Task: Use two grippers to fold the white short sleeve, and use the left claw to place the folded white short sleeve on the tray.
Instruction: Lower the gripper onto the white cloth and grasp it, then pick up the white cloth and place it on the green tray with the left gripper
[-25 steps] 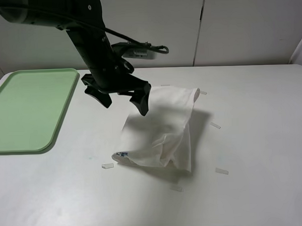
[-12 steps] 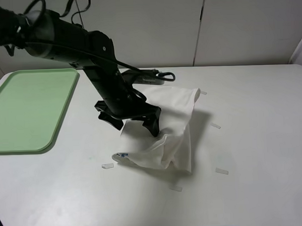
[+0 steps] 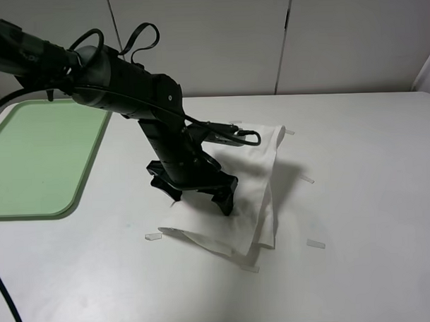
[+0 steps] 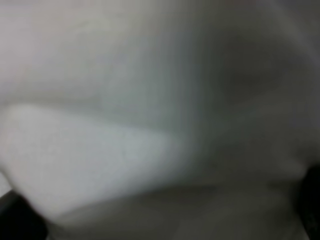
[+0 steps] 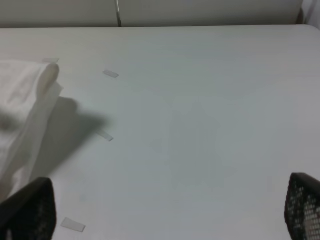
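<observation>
I will grab the white short sleeve's folded stack with my left gripper next. Then I can place it on the tray.
The white short sleeve lies folded into a narrow stack in the middle of the table; its blue logo does not show. My left gripper is open, with its two fingers spread wide and pressed down on the near left part of the shirt. In the left wrist view blurred white fabric fills the picture, with dark fingertips at the corners. The pale-green tray lies empty at the far left. My right gripper is open over bare table, to the right of the shirt. It is out of the exterior view.
Small paper scraps lie on the white table around the shirt: one at its near left, one at the near right, one to the right. A black cable loops off the left arm. White cabinet doors stand behind the table.
My left arm has come down and toward the front onto the shirt. The fabric under it is pressed flatter and its near left corner has shifted; the logo is covered.
</observation>
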